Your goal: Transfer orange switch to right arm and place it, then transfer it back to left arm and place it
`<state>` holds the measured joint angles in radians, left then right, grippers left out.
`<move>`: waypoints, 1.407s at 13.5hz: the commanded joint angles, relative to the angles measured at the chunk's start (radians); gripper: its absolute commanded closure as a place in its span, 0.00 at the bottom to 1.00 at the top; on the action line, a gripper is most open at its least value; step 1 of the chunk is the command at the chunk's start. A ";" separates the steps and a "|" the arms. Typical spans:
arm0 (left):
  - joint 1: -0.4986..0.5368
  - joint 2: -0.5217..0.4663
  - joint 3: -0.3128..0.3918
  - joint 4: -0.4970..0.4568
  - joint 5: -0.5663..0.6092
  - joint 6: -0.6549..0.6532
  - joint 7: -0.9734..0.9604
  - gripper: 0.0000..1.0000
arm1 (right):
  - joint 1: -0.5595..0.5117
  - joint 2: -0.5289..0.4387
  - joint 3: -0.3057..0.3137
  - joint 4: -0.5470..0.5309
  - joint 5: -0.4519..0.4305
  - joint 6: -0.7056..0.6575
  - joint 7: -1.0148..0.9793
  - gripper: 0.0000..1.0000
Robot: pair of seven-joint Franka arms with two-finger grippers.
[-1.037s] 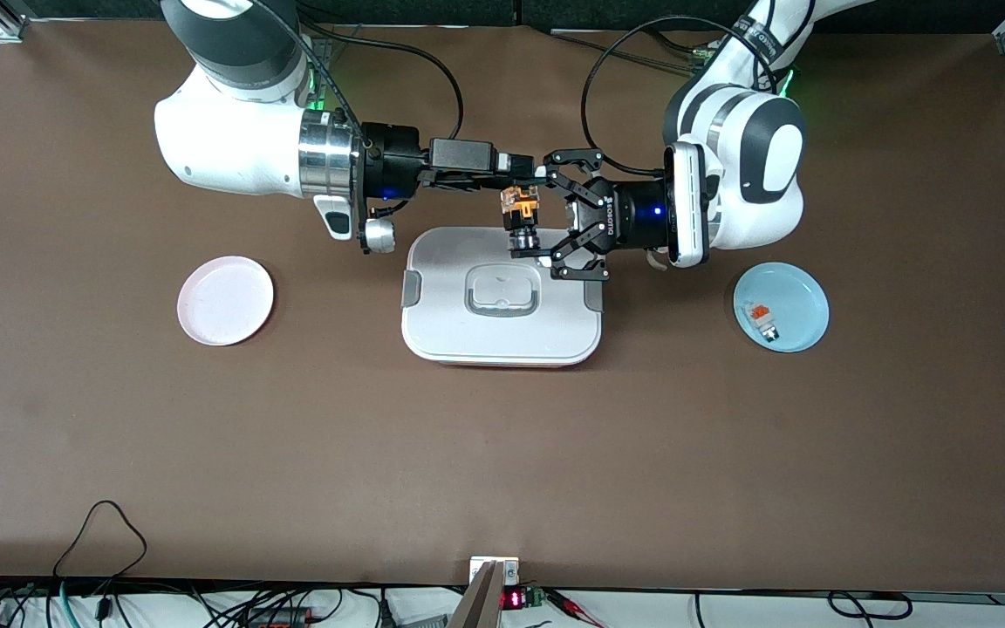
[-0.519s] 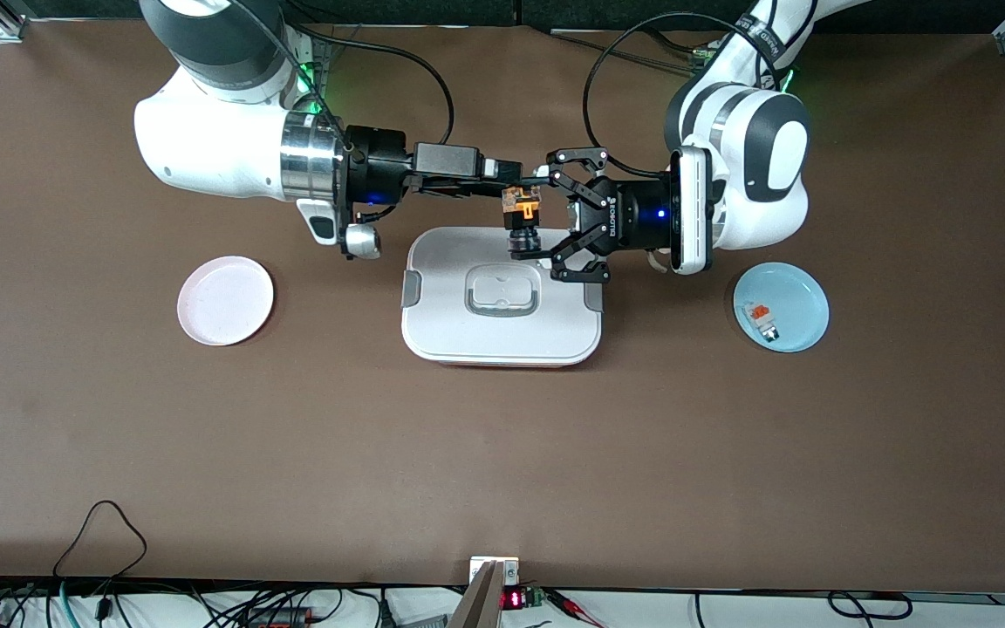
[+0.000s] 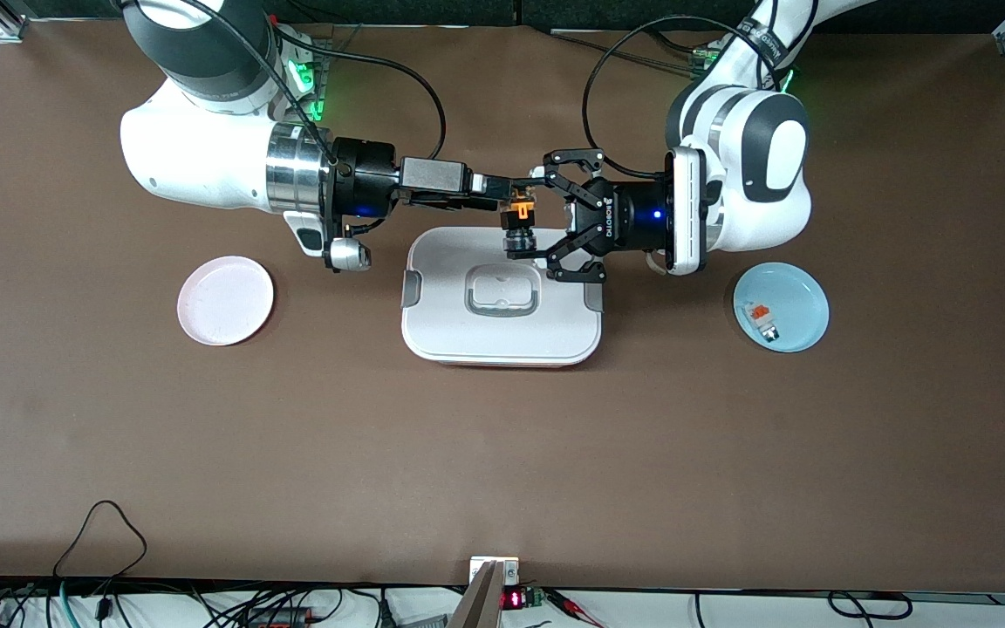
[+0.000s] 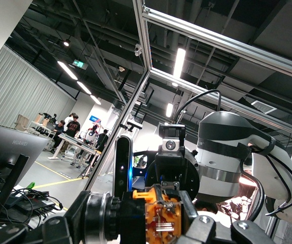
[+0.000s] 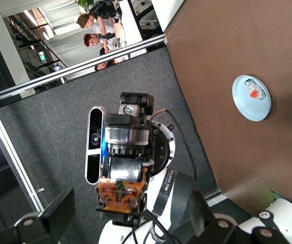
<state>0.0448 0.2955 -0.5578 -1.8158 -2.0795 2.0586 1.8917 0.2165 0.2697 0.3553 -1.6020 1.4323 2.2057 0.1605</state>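
Note:
Next, my right gripper grabs the orange switch by its black body to take it over and place it on the pink plate.
The orange switch, an orange block on a black cylinder, hangs in the air over the edge of the white box that lies farther from the front camera. My left gripper is shut on the switch, one finger at each end; in the left wrist view the switch fills the gap of the gripper. My right gripper is open just beside the orange block and not touching it. In the right wrist view its fingers stand wide apart around the switch.
A pink plate lies toward the right arm's end of the table. A blue plate toward the left arm's end holds a small white-and-grey part with an orange-red top. Cables run along the table edge nearest the camera.
My right arm has drawn back toward its own end, its open gripper sliding away from the switch. My left gripper and the switch have shifted only slightly.

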 commanded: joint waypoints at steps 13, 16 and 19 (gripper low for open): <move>0.009 0.022 -0.013 -0.072 -0.083 -0.203 0.236 1.00 | 0.006 0.032 0.005 0.024 0.007 -0.001 0.001 0.22; 0.010 0.024 -0.014 -0.069 -0.085 -0.203 0.234 1.00 | 0.011 0.031 0.005 0.019 0.008 -0.001 0.001 0.24; 0.012 0.025 -0.014 -0.069 -0.085 -0.203 0.234 1.00 | 0.012 0.031 0.005 0.019 0.007 -0.001 0.002 0.34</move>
<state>0.0493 0.3155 -0.5644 -1.8826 -2.1363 1.8771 2.0912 0.2254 0.2920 0.3570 -1.6018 1.4323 2.2056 0.1603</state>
